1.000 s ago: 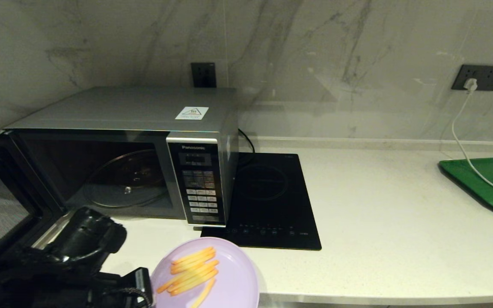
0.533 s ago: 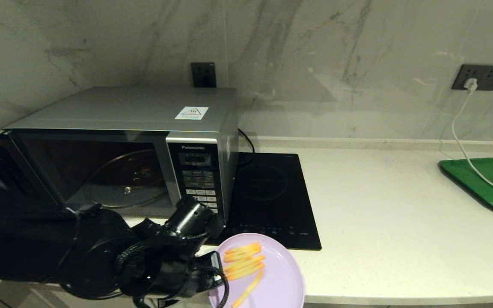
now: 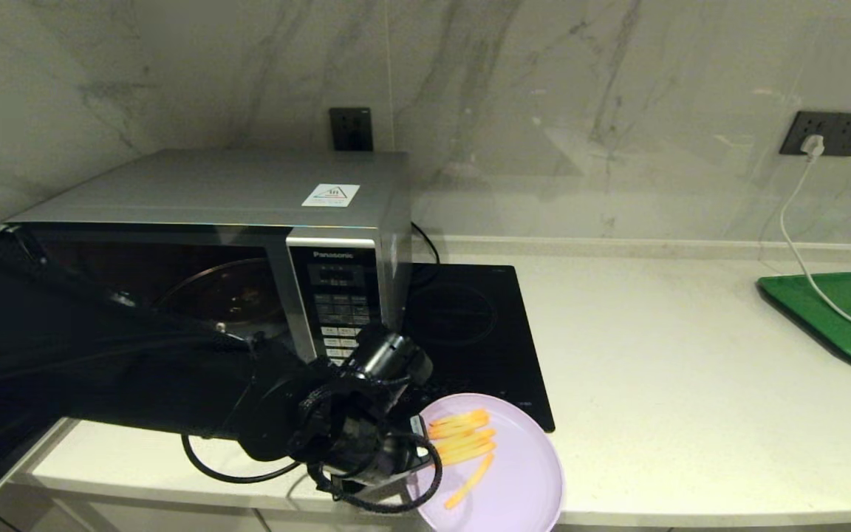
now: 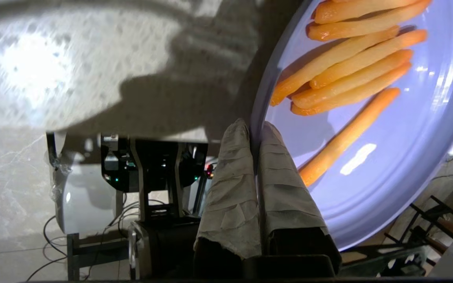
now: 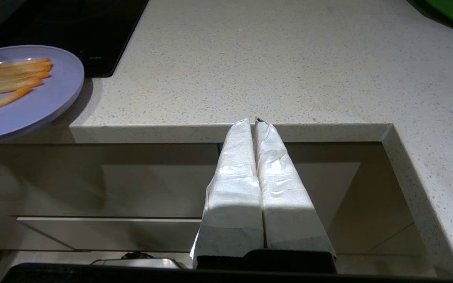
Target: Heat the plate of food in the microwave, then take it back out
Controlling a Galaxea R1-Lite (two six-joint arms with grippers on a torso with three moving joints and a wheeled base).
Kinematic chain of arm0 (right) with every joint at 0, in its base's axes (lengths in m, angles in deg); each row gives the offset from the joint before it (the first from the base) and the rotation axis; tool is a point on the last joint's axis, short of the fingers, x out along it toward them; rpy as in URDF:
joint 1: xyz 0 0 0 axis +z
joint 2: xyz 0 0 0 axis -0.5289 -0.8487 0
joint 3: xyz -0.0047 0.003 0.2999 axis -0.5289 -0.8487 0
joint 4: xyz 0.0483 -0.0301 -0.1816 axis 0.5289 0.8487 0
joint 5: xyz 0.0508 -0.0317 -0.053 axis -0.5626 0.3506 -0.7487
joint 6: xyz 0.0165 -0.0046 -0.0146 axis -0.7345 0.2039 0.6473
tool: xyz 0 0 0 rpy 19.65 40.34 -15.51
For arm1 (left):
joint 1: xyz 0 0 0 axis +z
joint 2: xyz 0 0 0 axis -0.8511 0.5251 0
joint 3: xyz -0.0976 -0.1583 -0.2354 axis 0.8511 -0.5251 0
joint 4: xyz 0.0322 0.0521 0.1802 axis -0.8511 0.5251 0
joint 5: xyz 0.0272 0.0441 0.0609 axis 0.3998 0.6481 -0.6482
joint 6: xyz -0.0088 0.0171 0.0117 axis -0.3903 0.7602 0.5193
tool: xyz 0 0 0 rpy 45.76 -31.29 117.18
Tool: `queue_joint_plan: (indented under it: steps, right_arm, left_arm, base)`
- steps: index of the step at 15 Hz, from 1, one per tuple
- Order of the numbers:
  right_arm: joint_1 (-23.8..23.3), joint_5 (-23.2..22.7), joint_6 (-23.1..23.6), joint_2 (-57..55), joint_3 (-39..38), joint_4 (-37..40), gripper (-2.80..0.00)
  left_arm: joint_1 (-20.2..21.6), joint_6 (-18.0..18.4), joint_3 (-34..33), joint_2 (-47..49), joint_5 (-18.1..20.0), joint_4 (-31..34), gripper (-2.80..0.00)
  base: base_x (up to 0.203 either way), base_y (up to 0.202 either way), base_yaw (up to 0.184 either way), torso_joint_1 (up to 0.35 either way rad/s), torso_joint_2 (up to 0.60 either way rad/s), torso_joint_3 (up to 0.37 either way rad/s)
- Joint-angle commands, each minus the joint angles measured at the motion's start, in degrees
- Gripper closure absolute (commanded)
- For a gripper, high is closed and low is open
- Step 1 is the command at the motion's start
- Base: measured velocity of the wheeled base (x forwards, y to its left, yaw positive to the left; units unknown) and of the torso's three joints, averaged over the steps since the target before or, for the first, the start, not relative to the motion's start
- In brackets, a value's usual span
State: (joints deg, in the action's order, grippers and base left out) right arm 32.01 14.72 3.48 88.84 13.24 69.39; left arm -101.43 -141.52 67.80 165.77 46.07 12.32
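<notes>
The lilac plate's near side juts well past the counter's front edge, so my left gripper stays closed until the plate moves next toward the hob.
The lilac plate of food [image 3: 507, 480] with its orange fries [image 3: 462, 437] hangs over the counter's front edge, just in front of the black hob. My left gripper [image 3: 417, 445] is shut on the plate's left rim. In the left wrist view the two wrapped fingers [image 4: 234, 173] pinch the plate's rim [image 4: 255, 129], and the fries [image 4: 348, 70] lie just beyond. The silver microwave [image 3: 248, 188] stands at the back left, its cavity and glass turntable [image 3: 226, 295] showing; my arm hides the door. My right gripper [image 5: 255, 122] is shut and empty, low before the counter edge.
A black induction hob [image 3: 470, 332] lies right of the microwave. A green tray [image 3: 846, 318] sits at the far right with a white cable [image 3: 802, 244] running to a wall socket. The counter's front edge [image 3: 691, 513] runs beside the plate.
My left arm has swung to the right along the counter's front, carrying the plate from in front of the microwave opening to in front of the hob.
</notes>
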Motion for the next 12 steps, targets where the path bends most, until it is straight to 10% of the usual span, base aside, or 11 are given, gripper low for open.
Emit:
queue_joint_plan:
  steps: [1, 8, 9, 12]
  right_arm:
    - [0.01, 0.01, 0.00, 0.01, -0.02, 0.10, 0.00]
    - [0.02, 0.01, 0.00, 0.01, 0.00, 0.10, 0.00]
    - [0.02, 0.01, 0.00, 0.01, 0.05, 0.10, 0.00]
    - [0.09, 0.01, 0.00, 0.01, 0.00, 0.10, 0.00]
  left_arm:
    - [0.15, -0.45, 2.84, 3.27, -0.03, 0.14, 0.00]
    - [2.59, -0.41, 8.93, 6.09, -0.04, 3.32, 0.00]
    - [2.76, -0.19, 9.08, 6.50, -0.04, 3.31, -2.80]
    - [2.68, -0.37, 8.93, 5.76, 0.13, 3.48, -2.80]
  base:
    - [0.000, 0.000, 0.000, 0.000, 0.00, 0.000]
    - [0.000, 0.000, 0.000, 0.000, 0.00, 0.000]
    - [0.000, 0.000, 0.000, 0.000, 0.00, 0.000]
    - [0.000, 0.000, 0.000, 0.000, 0.00, 0.000]
